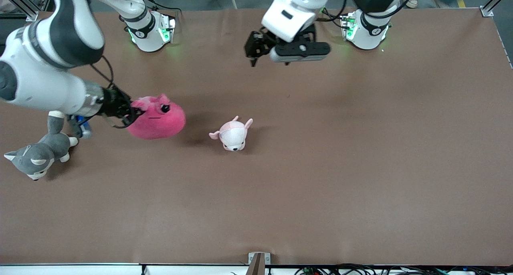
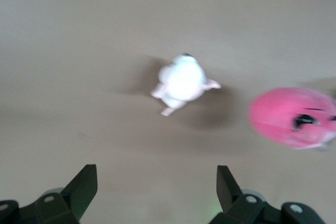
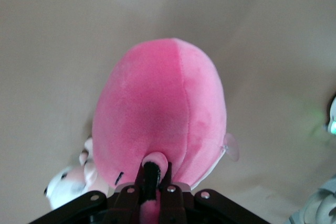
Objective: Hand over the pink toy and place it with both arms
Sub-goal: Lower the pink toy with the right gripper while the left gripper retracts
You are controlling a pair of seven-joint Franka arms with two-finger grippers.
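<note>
The pink toy's lower edge [image 1: 154, 135] hangs above the table in the front view, so it's too early for my right gripper to let go of the toy. I should lower my right gripper about 14 cm first, then release the toy.
The pink toy [image 1: 158, 122] is a round hot-pink plush with a dark eye. My right gripper [image 1: 130, 110] is shut on a small flap at its edge and seems to hold it a little above the table, toward the right arm's end. In the right wrist view the toy [image 3: 163, 114] hangs past the shut gripper [image 3: 155, 174]. My left gripper [image 1: 253, 54] is open and empty, up in the air over the table near the robot bases. The left wrist view shows the open gripper [image 2: 157, 192] with the toy [image 2: 291, 116] far off.
A small pale pink-and-white plush [image 1: 233, 134] lies mid-table beside the pink toy; it also shows in the left wrist view [image 2: 182, 80] and the right wrist view [image 3: 68, 179]. A grey-and-white plush dog [image 1: 38, 154] lies at the right arm's end, under the right arm.
</note>
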